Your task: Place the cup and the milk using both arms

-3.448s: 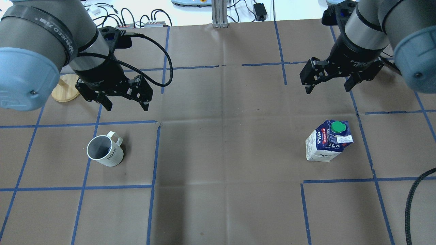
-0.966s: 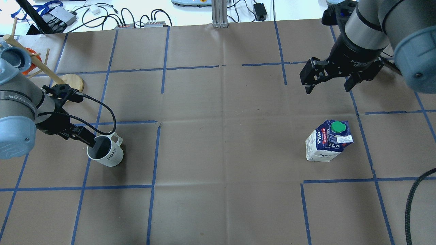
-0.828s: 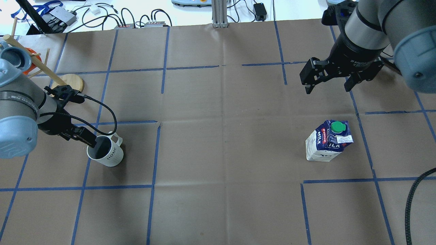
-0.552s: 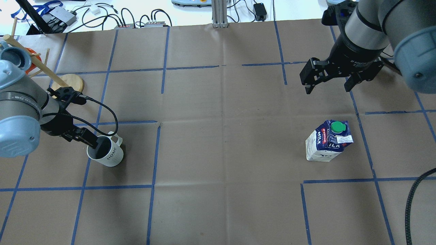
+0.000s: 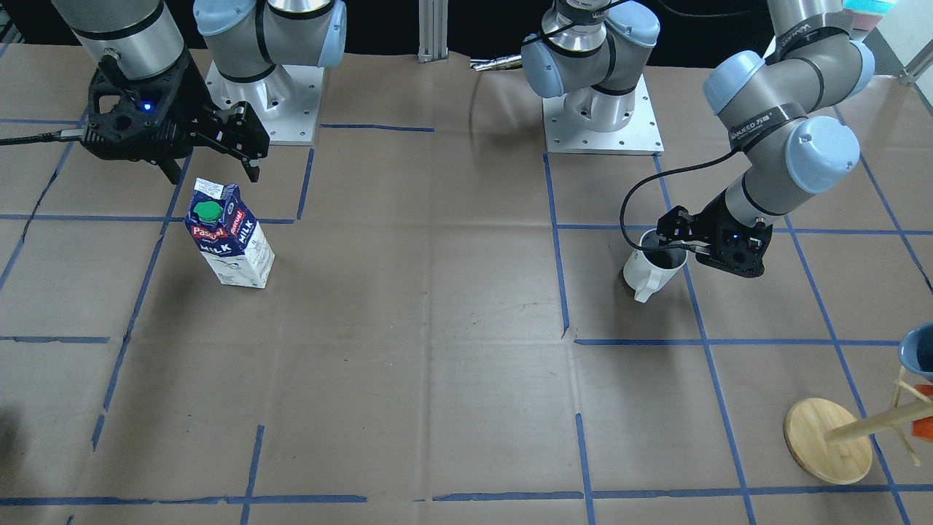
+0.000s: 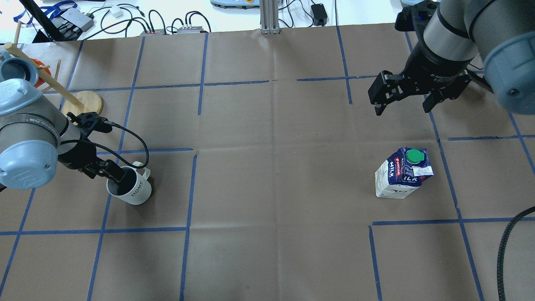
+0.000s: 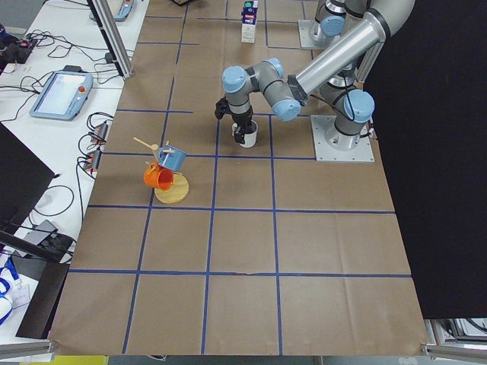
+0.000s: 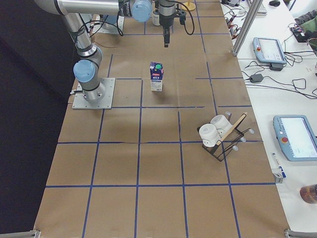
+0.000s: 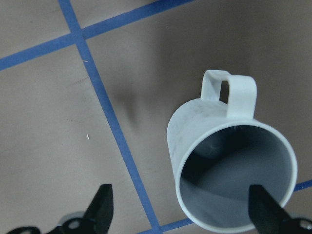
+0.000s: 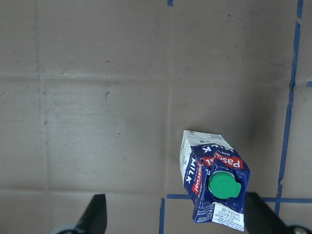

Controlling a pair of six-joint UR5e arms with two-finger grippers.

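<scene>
I need to pinch the cup by its rim (image 9: 179,181) with my left gripper next, since the cup's body (image 9: 187,126) is wide and round, while the cup's opening leaves a thin side.
The white cup (image 6: 134,190) stands upright on the left of the table, handle pointing away from me. My left gripper (image 6: 112,175) is down at its rim and open. In the left wrist view one finger (image 9: 261,207) is inside the cup (image 9: 195,131) and the other (image 9: 101,207) is outside, well clear of the wall. The cup also shows in the front view (image 5: 649,273). The milk (image 6: 402,173) stands upright on the right. My right gripper (image 6: 403,108) hovers open and empty above and behind it. The right wrist view shows the milk (image 10: 214,178) below.
A wooden mug tree with a round base (image 6: 85,101) stands at the far left, holding a blue mug (image 6: 19,69) and an orange one. A black rack with white cups (image 8: 220,134) stands on the table beyond the milk. Cables lie along the far edge (image 6: 167,21).
My left arm has come down from above the cup, putting one finger inside it. Over the last second the arm shifted slightly to the right. The right arm, cup and milk have not moved.
</scene>
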